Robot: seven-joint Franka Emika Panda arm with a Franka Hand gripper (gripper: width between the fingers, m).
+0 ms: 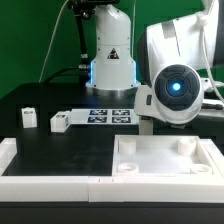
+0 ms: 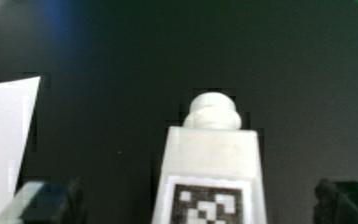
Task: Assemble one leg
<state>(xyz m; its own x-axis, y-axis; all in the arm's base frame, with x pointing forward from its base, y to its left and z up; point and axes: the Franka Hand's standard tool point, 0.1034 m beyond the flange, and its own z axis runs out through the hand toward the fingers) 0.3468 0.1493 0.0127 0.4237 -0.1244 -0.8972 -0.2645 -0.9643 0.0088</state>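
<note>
My gripper should close on the leg (image 2: 208, 198) now, because my open fingers reach down beside the leg's tagged sides in the wrist view.
In the wrist view a leg (image 2: 215, 165) lies on the black table, a white block with a black-and-white tag on its upper face and a rounded peg (image 2: 211, 108) at its far end. My gripper (image 2: 194, 205) is open. Its dark fingers (image 2: 37, 200) stand wide on either side of the leg and do not touch it. In the exterior view the hand (image 1: 175, 90) hangs low just behind the white tray-shaped piece (image 1: 165, 160), and it hides all but the near end of this leg. Two more legs (image 1: 28, 117) (image 1: 60, 122) stand on the table at the exterior view's left.
The marker board (image 1: 110, 113) lies in front of the robot base. A low white wall (image 1: 40, 182) runs along the front left of the table. A white flat edge (image 2: 2, 130) shows at the side of the wrist view.
</note>
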